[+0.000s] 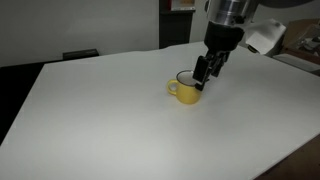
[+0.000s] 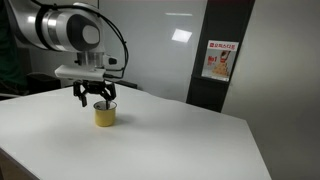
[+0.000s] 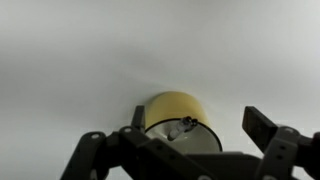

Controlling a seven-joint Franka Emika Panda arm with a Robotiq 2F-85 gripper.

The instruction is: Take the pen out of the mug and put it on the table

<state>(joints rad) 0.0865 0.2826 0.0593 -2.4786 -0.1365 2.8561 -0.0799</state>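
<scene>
The gripper needs to close on the pen now: the robot's fingers reach down to the mug's rim with the pen's end [image 2: 107, 101] between them, so they would hold the pen.
The yellow mug [image 1: 184, 92] with a dark rim stands on the white table [image 1: 110, 110]; it also shows in an exterior view [image 2: 105, 115] and in the wrist view [image 3: 175, 112]. The pen [image 3: 181, 126] lies inside the mug, leaning against the rim, its tip showing dark. My gripper [image 1: 205, 78] hangs right above the mug's mouth with its fingers open, one to each side of the mug in the wrist view [image 3: 195, 125]. It holds nothing. In an exterior view the gripper [image 2: 95, 97] hides the top of the mug.
The table's edges run near the front and sides [image 2: 150, 150]. A dark wall panel with a red and white poster [image 2: 218, 60] stands behind the table. A white object [image 1: 262, 38] sits at the far right behind the arm.
</scene>
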